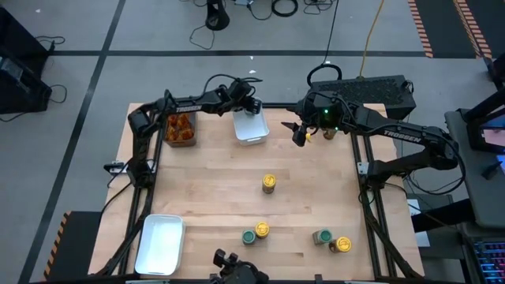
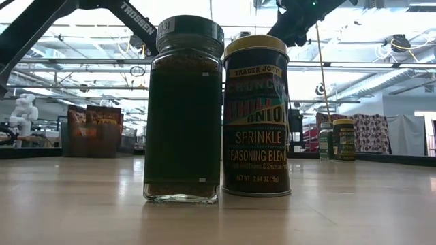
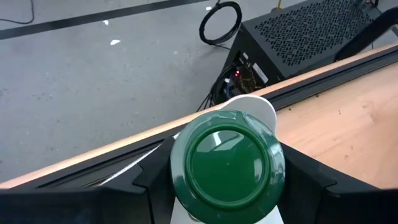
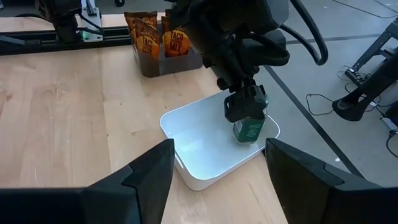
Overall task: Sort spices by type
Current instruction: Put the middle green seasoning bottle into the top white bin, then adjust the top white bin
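My left gripper releases the jar now, since the green-lidded jar (image 3: 227, 165) is inside the white tray's rim (image 3: 252, 104) and would stand there.
A green-lidded spice jar (image 4: 250, 129) hangs in the far right corner of a white tray (image 4: 205, 149) at the table's far edge. My left gripper (image 4: 245, 106) is shut on it. In the left wrist view the green lid (image 3: 227, 165) faces the camera between the two dark fingers. My right gripper (image 4: 217, 180) hovers open and empty just right of that tray (image 1: 251, 126), above the table. Several other jars stand on the table: a yellow-lidded one (image 1: 269, 184) mid-table, a green (image 1: 248, 236) and yellow (image 1: 261, 229) pair, and another pair (image 1: 331, 241) near the front. My left gripper pinches the jar's upper part, just under the lid (image 4: 247, 115), between its two fingers (image 3: 305, 180), one on either side. The fingers slant down from the table's left. The jar's body hangs below them, tilted, inside the tray. Whether its base touches the tray floor I cannot tell.
A dark bin (image 1: 180, 130) with orange taco-mix packets stands left of the far tray. A second white tray (image 1: 160, 243) lies at the near left corner. In the low view a dark jar (image 2: 182, 109) and a yellow-lidded tin (image 2: 256, 116) stand close to the camera.
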